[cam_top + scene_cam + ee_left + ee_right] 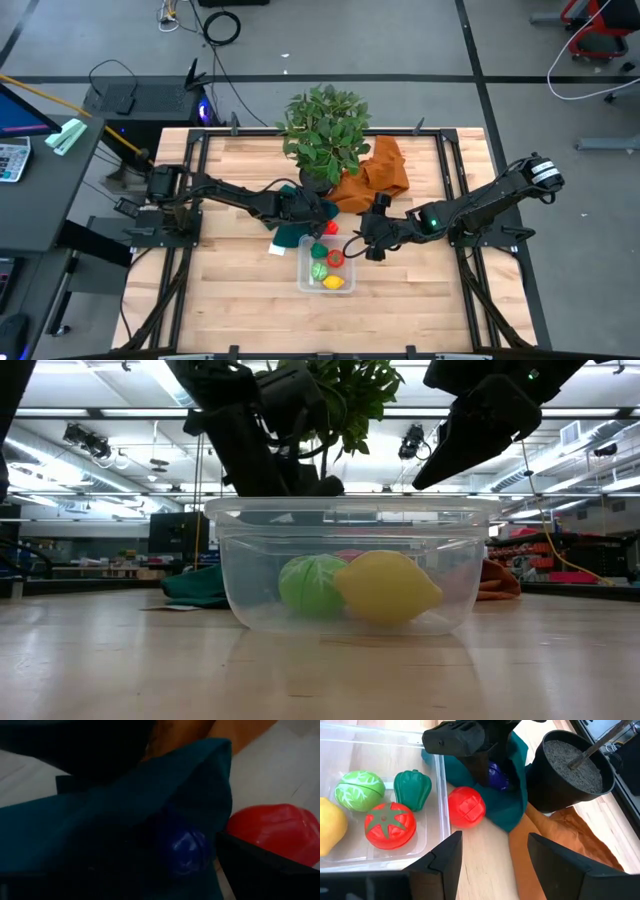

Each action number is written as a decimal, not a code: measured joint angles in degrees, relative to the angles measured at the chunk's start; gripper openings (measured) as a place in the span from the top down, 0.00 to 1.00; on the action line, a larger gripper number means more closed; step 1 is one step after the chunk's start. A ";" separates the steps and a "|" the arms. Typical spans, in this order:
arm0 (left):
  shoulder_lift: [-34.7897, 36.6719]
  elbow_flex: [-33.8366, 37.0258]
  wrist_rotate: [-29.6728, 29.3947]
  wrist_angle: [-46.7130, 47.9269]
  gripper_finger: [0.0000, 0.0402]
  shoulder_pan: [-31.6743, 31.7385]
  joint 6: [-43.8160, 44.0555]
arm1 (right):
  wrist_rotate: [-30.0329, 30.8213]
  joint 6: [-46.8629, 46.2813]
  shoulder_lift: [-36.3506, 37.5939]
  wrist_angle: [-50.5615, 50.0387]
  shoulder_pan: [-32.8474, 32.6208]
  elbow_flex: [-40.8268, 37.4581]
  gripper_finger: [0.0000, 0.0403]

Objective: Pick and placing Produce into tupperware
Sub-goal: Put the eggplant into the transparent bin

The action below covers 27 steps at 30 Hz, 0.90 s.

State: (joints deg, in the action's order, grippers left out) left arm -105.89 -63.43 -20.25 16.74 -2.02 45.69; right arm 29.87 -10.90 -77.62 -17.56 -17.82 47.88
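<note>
The dark blue eggplant should go into the clear tupperware next, so my left gripper should grab it by its plump rounded end (188,853).
The clear tupperware (440,785) sits on the table and holds a yellow lemon (327,827), a green cabbage (359,790), a green pepper (412,787) and a tomato (390,825). A red produce piece (466,806) lies on the table just outside its wall, against a teal cloth (510,805). A dark blue piece (185,850) rests on that cloth. My left gripper (487,775) is open, slanting down over it, with a finger (260,870) on either side. My right gripper (495,840) hovers open and empty above the table beside the tupperware.
A potted plant (322,135) in a black pot (570,770) stands right behind the teal cloth. An orange cloth (560,835) lies crumpled beside it toward the right. Bare wood (230,290) stretches along the near side of the table.
</note>
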 joint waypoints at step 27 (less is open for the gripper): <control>0.02 -0.01 -2.62 -1.15 0.62 -0.89 -6.31 | 0.02 0.07 0.00 0.09 0.00 0.00 0.54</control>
State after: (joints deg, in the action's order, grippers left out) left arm -105.86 -63.44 -22.87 15.59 -2.91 39.38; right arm 29.89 -10.83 -77.62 -17.47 -17.82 47.88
